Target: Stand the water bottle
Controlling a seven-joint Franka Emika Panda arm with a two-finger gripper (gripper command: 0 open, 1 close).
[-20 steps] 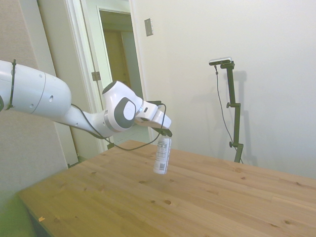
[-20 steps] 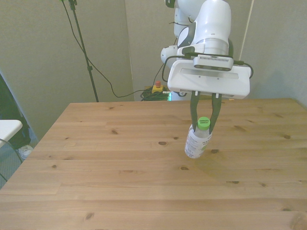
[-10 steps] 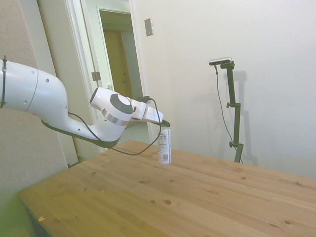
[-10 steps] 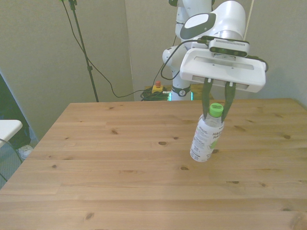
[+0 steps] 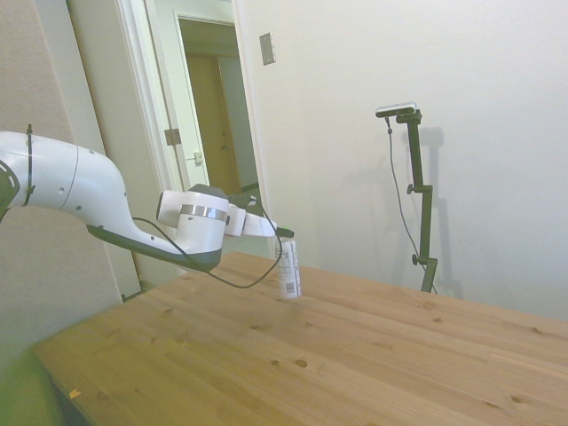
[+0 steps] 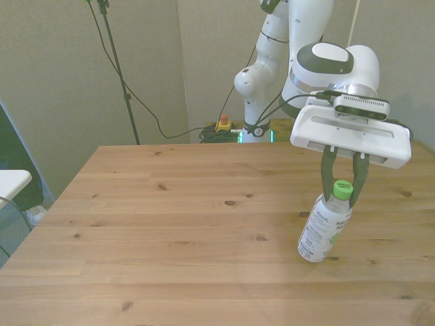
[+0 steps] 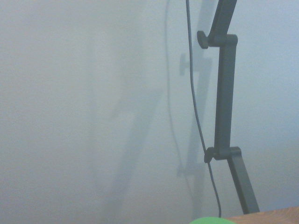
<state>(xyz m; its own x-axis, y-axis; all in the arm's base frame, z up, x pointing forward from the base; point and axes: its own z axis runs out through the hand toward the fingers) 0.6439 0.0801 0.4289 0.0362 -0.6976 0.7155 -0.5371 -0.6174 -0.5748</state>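
I need to keep holding the water bottle with my gripper until it stands upright. The bottle is leaning between my fingers, with its base [image 6: 312,257] tilted against the wooden table.
The water bottle [image 6: 325,227] is a small clear bottle with a green cap [image 6: 342,190] and a white printed label. It hangs nearly upright, slightly tilted, with its base at or just above the wooden table [image 6: 170,238] toward the front view's right. My gripper [image 6: 343,192] is shut on the bottle's neck just under the cap. In the side view the bottle [image 5: 289,268] stands almost vertical under the gripper [image 5: 285,235], its bottom close to the tabletop [image 5: 355,355]. The wrist view shows only a sliver of the green cap [image 7: 212,220].
A red button box [image 6: 223,123] and cables lie on a stand by the arm's base, behind the table. A doorway [image 5: 213,133] stands behind the arm in the side view. The table's edge runs out of the picture on the front view's right.
The arm swung toward the front view's right and lowered, carrying the bottle. The bottle kept about the same tilt and came down only a little.
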